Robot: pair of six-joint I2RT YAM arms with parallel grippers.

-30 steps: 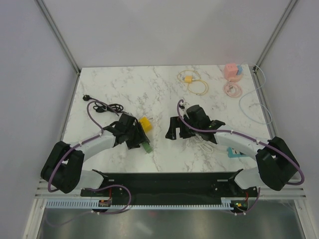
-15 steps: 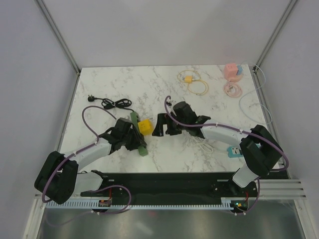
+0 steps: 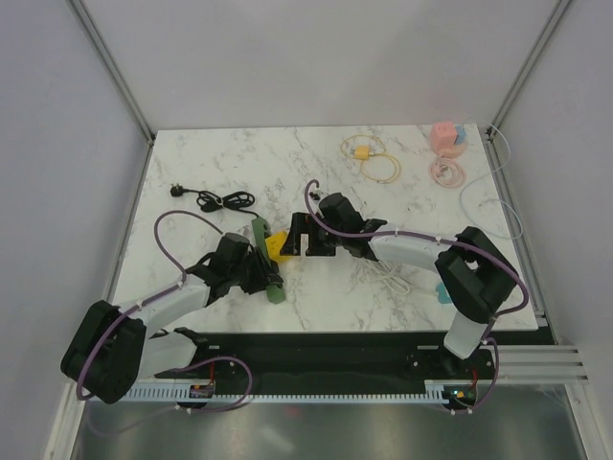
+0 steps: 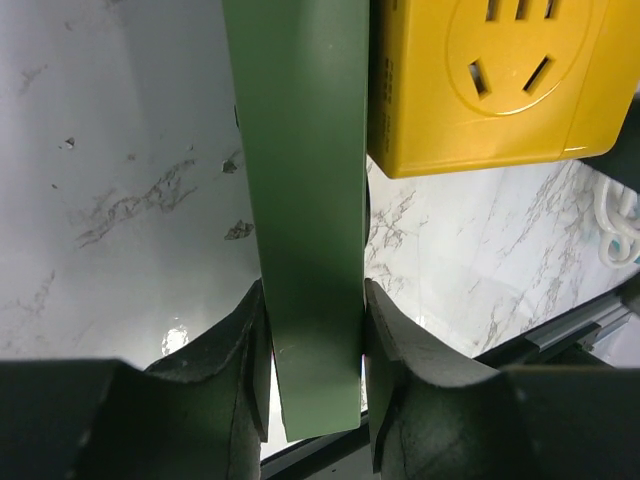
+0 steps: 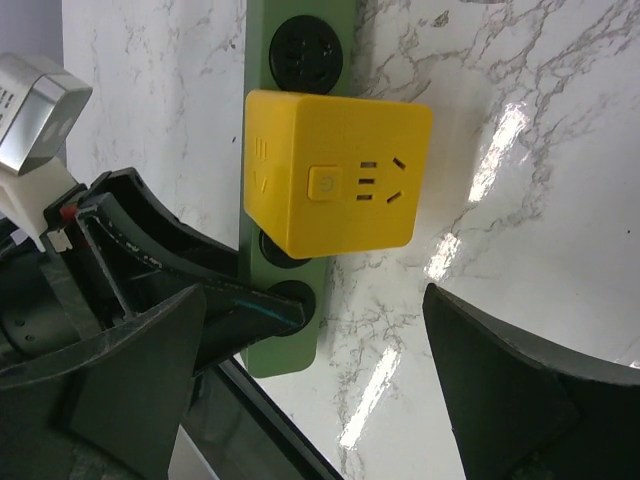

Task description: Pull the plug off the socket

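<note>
The yellow cube plug [image 3: 279, 245] [image 5: 346, 174] needs to come off the socket. My right gripper will next grip it across the opposite sides on either side of its button side.
A green socket strip [image 3: 257, 231] lies on the marble table with a yellow cube plug [image 3: 279, 245] seated in its middle socket. My left gripper [image 3: 262, 275] is shut on the strip's near end; in the left wrist view both pads press the sides of the strip [image 4: 300, 180], and the yellow cube [image 4: 490, 80] shows at the upper right. My right gripper [image 3: 299, 240] is open, just right of the cube. In the right wrist view its fingers [image 5: 150, 360] stand wide apart, below the cube [image 5: 335, 185] and not touching it. The strip [image 5: 300, 40] runs behind the cube.
A black cable with a plug [image 3: 215, 199] lies at the back left. A yellow cable coil [image 3: 369, 153], a pink cube [image 3: 445, 136] and a pink coil [image 3: 447, 172] sit at the back right. A white cable [image 3: 388, 278] and a teal block [image 3: 446, 293] lie under the right arm.
My right gripper has moved left, up to the yellow cube. My left gripper has closed on the green strip.
</note>
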